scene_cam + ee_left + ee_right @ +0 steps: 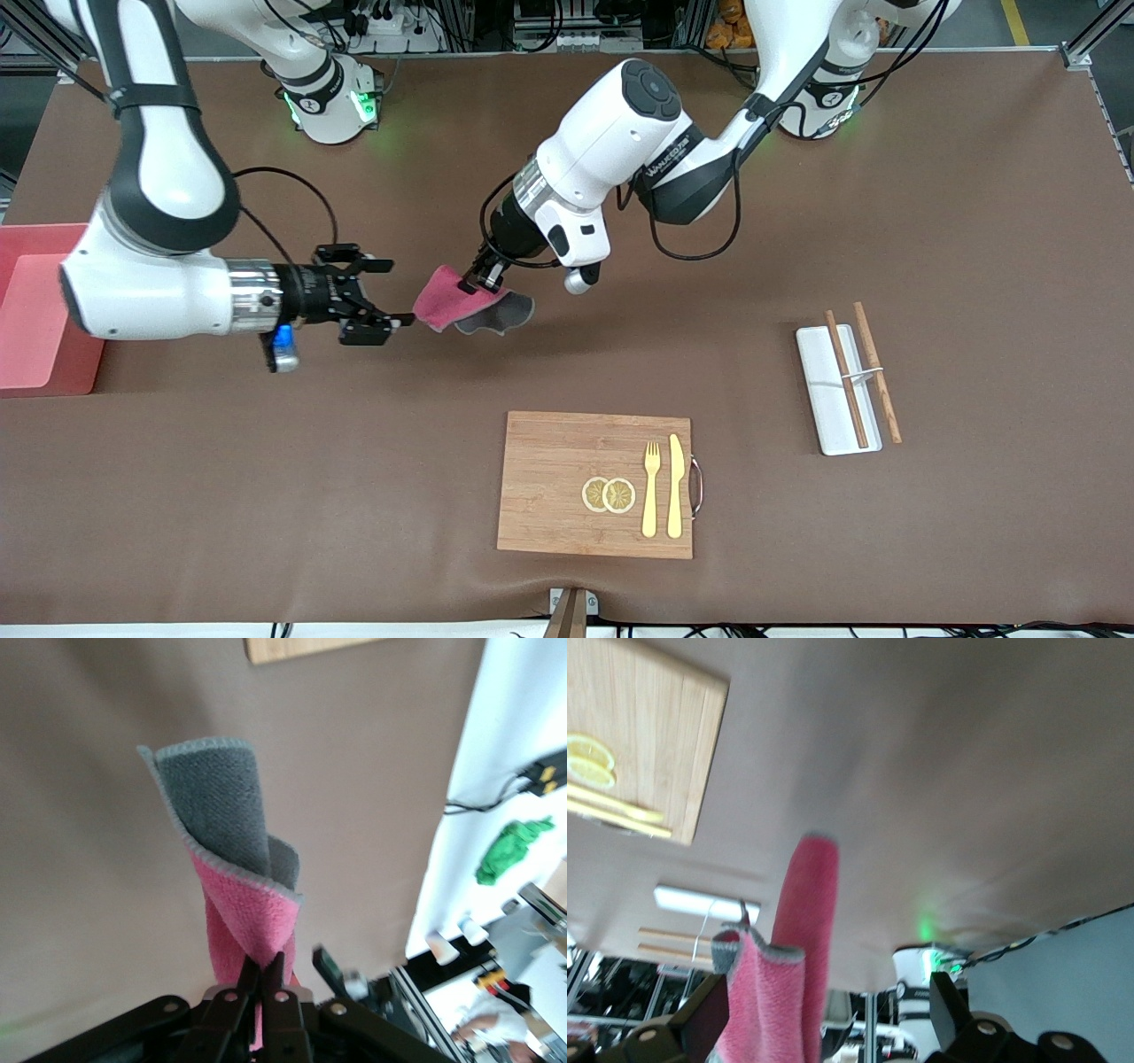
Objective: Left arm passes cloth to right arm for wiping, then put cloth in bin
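Note:
I need to grab the cloth by its gathered pink side (438,301) with my right gripper next, so that the cloth's grey flap (501,314) stays free for wiping.
My left gripper (481,282) is shut on the cloth (447,301) and holds it in the air over the middle of the table. The crimson-pink face hangs toward the right arm's end and a dark grey flap (500,315) droops beside it. In the left wrist view the left gripper (263,970) pinches the cloth (239,850) at its pink end. My right gripper (399,291) is open, level with the cloth, its fingertips at the cloth's edge. In the right wrist view the cloth (788,966) hangs between the spread fingers of the right gripper (828,1019), close to one finger (709,1014). The pink bin (44,237) stands at the right arm's end.
A wooden cutting board (567,483) with lemon slices, a fork and a knife lies nearer to the front camera than the cloth. A white tray (824,390) with chopsticks lies toward the left arm's end.

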Robot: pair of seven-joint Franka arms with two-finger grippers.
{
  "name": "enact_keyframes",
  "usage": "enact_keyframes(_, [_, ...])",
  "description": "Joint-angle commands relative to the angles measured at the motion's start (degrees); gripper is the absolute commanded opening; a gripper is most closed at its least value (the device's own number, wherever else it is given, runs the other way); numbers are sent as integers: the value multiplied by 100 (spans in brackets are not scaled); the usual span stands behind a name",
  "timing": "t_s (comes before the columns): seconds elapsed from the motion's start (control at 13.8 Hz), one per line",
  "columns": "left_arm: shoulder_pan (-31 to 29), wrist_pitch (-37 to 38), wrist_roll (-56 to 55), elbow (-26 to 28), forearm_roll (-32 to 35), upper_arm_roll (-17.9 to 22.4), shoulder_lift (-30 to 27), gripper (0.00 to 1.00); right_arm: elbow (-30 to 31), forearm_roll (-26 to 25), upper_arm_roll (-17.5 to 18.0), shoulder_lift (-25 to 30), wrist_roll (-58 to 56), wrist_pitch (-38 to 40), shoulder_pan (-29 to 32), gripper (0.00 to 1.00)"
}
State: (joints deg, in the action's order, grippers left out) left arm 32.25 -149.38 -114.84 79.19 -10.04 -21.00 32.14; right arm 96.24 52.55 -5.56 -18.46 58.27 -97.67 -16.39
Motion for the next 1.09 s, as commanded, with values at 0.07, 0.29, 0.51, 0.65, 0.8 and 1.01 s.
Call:
enact_keyframes(0.07, [203, -644, -73, -114, -59, 26, 293, 0, 0, 387, -51, 35, 150, -340, -277, 100])
enact_keyframes(0.29, [203, -689, -73, -105, -59, 35, 311, 0, -9, 484, -51, 18, 141, -349, -339, 37])
enact_keyframes(0.51, [203, -689, -73, -97, -59, 35, 311, 0, 0, 476, -59, 9, 150, -358, -339, 0])
enact_keyframes(0.65, [194, -689, -64, -97, -59, 35, 311, 0, 9, 476, -59, -26, 150, -358, -313, 0])
enact_keyframes(0.8, [168, -689, -47, -97, -59, 35, 285, 0, 9, 467, -59, -52, 141, -350, -269, 0])
enact_keyframes(1.01, [115, -566, -12, -79, 28, 44, 118, 98, 9, 458, -59, -70, 141, -349, -242, 0])
